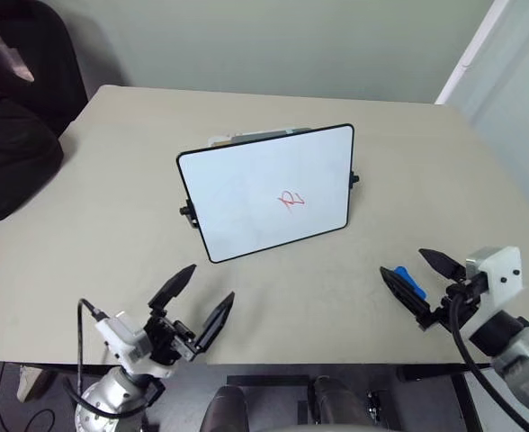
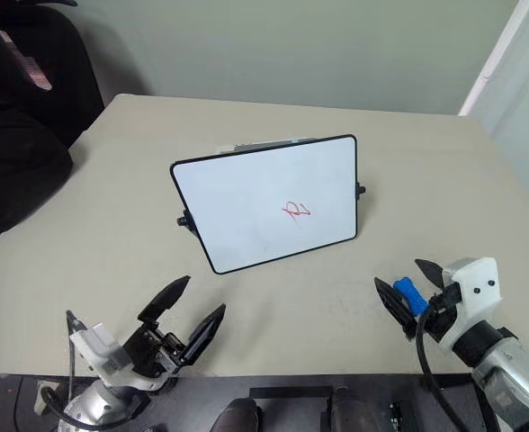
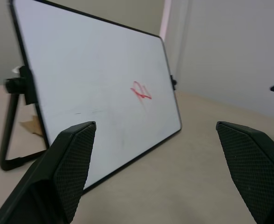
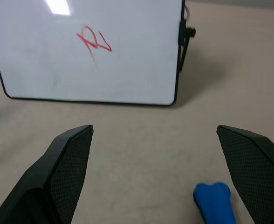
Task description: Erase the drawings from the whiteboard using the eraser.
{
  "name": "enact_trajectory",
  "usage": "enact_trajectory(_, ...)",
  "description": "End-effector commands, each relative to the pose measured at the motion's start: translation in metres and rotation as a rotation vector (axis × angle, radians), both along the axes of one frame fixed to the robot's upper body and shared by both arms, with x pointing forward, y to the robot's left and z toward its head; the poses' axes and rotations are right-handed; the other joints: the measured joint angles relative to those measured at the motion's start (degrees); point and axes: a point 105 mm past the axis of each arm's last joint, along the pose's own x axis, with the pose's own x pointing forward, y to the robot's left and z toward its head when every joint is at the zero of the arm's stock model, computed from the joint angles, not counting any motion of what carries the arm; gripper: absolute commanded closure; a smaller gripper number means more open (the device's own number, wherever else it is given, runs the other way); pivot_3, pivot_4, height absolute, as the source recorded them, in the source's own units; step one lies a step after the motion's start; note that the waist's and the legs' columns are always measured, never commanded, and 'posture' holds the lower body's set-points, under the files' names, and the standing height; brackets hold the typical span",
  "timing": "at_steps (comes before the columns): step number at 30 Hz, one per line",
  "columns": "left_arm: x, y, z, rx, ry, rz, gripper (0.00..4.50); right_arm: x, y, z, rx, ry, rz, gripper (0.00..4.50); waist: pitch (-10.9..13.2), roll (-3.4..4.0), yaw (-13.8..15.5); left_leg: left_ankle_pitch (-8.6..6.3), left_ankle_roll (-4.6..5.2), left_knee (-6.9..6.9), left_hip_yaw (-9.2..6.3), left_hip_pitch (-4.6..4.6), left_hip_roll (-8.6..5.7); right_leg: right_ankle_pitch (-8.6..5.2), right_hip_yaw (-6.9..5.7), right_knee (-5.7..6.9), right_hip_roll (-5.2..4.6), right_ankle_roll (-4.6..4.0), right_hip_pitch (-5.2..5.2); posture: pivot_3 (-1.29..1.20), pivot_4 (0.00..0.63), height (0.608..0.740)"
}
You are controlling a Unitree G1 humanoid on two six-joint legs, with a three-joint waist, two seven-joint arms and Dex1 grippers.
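I need to grab the blue eraser next with my right gripper by its narrower middle (image 4: 219,218), where its sides face each other, and the eraser widens into a rounded, notched end (image 4: 212,191).
The whiteboard (image 1: 246,184) stands tilted back on its black stand in the middle of the table. The drawings (image 1: 291,200) are a small red scribble right of the board's centre, also in the right wrist view (image 4: 94,41). The blue eraser (image 1: 409,282) lies on the table at the front right, between the open fingers of my right gripper (image 1: 403,262) and nearer one finger (image 4: 251,172) than the other. Nothing grips it. My left gripper (image 1: 212,281) hovers open and empty at the front left, pointing toward the board (image 3: 95,79).
The beige table (image 1: 94,207) ends close in front of both grippers. A dark bulky shape (image 1: 13,135) sits off its left back corner. Some light-coloured items (image 1: 233,139) peek out behind the board's top edge. A wall rises behind the table.
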Motion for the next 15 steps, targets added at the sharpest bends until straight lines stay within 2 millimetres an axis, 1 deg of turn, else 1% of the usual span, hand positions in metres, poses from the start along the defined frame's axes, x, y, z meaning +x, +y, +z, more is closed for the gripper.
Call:
enact_trajectory(1, -0.001, 0.003, 0.003, -0.001, -0.013, 0.012, 0.0, 0.0, -0.01, 0.002, 0.0, 0.019, -0.022, 0.01, 0.0, 0.0, 0.0, 0.0, 0.0, 0.0, 0.0, 0.0, 0.0, 0.0, 0.0, -0.01, 0.0, 0.0, 0.0, 0.0, 0.15, 0.74)
enact_trajectory(5, -0.001, 0.005, 0.001, 0.0, -0.008, 0.019, 0.0, 0.0, -0.026, -0.009, -0.015, 0.083, -0.059, 0.01, 0.0, -0.02, 0.1, 0.0, -0.01, 0.0, 0.0, -0.01, 0.0, -0.02, 0.0, -0.01, 0.0, 0.03, 0.0, 0.0, 0.15, 0.74)
enact_trajectory(8, -0.001, 0.005, 0.001, 0.0, -0.007, 0.023, 0.0, -0.001, -0.03, -0.015, -0.018, 0.12, -0.051, 0.01, 0.0, -0.02, 0.08, 0.0, -0.01, 0.0, 0.0, -0.01, 0.0, -0.03, 0.0, 0.0, 0.0, 0.04, 0.0, 0.0, 0.15, 0.74)
enact_trajectory(11, -0.001, 0.005, 0.001, 0.001, -0.006, 0.025, 0.0, 0.008, -0.045, -0.029, -0.032, 0.195, -0.077, 0.01, 0.0, -0.03, 0.07, 0.0, -0.01, 0.0, 0.0, 0.0, 0.0, -0.02, 0.0, 0.0, 0.0, 0.04, 0.01, 0.0, 0.15, 0.74)
enact_trajectory(15, 0.0, 0.007, 0.001, -0.001, -0.006, 0.028, 0.0, 0.019, -0.05, -0.041, -0.053, 0.263, -0.04, 0.01, 0.0, -0.02, 0.01, 0.01, -0.03, 0.06, 0.02, -0.01, -0.01, 0.0, 0.05, 0.0, 0.0, 0.0, 0.03, 0.0, 0.15, 0.74)
